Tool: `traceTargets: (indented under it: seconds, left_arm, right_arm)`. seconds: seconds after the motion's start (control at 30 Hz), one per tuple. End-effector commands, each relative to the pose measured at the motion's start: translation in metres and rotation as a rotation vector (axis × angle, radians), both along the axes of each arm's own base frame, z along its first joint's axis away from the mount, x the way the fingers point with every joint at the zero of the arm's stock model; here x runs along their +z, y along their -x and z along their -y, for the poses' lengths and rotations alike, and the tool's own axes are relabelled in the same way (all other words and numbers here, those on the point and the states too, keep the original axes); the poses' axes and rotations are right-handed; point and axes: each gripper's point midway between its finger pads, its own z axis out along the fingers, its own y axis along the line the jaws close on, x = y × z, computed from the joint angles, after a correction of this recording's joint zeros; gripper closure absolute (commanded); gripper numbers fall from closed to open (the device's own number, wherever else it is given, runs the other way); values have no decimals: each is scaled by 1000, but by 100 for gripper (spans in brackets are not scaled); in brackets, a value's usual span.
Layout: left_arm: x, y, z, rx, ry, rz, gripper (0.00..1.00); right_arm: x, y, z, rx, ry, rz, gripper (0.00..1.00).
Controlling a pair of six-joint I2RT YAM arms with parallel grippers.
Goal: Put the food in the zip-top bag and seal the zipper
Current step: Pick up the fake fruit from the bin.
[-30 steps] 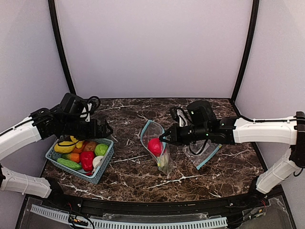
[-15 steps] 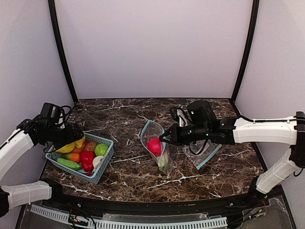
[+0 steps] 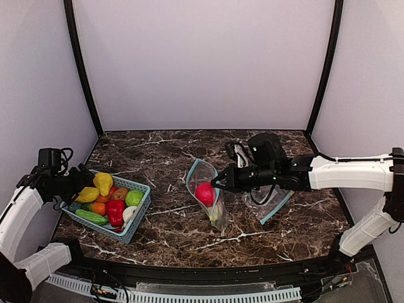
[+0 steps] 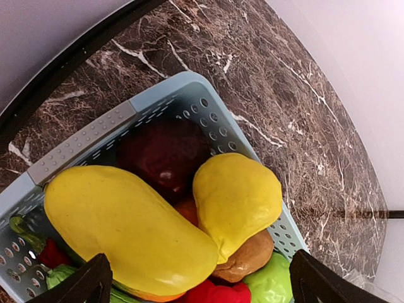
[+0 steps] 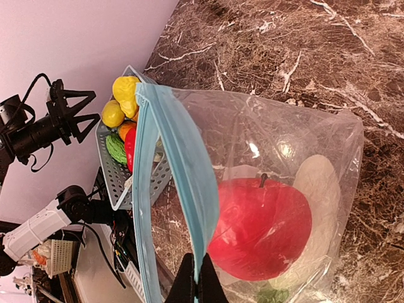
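Observation:
I will grab the yellow mango (image 3: 86,196) across its sides near the blunt end with my left gripper, so its narrower end goes into the zip-top bag (image 3: 218,211) first.
The food lies heaped in a teal basket (image 3: 140,214): a yellow pear (image 3: 103,183), a yellow mango (image 4: 126,227), a brown piece (image 4: 252,259), and red, green and orange pieces. My left gripper (image 3: 81,180) hovers open at the basket's left end, nothing between its fingers (image 4: 95,284). The clear zip-top bag (image 3: 218,211) stands at mid table with a red apple (image 5: 262,227), a white piece (image 5: 319,183) and something green inside. My right gripper (image 5: 199,278) is shut on the bag's blue zipper rim (image 5: 183,170), holding the mouth open.
A second clear bag with a blue edge (image 3: 274,205) lies under my right arm. The basket (image 5: 110,170) sits close to the table's left edge, by the black frame post (image 3: 82,69). Bare marble lies between basket and bag.
My left arm has drawn back to the left, from over the basket to the table's left edge, uncovering the food. The right arm and the bag have not moved.

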Motion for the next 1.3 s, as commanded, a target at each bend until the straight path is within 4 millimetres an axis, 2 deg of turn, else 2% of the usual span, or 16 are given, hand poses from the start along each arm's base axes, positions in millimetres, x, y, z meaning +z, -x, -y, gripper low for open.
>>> traceTargets:
  seconds: [0.0,0.1,0.4,0.67,0.97,1.27]
  left_arm:
    - [-1,2,-8,53,40,37,1]
    - [-8,6,-18,102,53,38,1]
    - [-31,10,-29,171,104,30,2]
    - [-49,9,-37,211,121,23,18]
    - [-58,9,-38,211,116,15,25]
    - [-57,11,-38,204,103,20,33]
  right_arm:
    - [13,-5,1,-6,-34,42,100]
    - [12,-5,2,-6,-34,42,100]
    - [13,-6,4,-11,-34,42,100]
    - [12,-7,6,-17,-35,39,100]
    - [11,-8,5,-17,-34,35,100]
    - [13,-8,4,-16,-38,34,100]
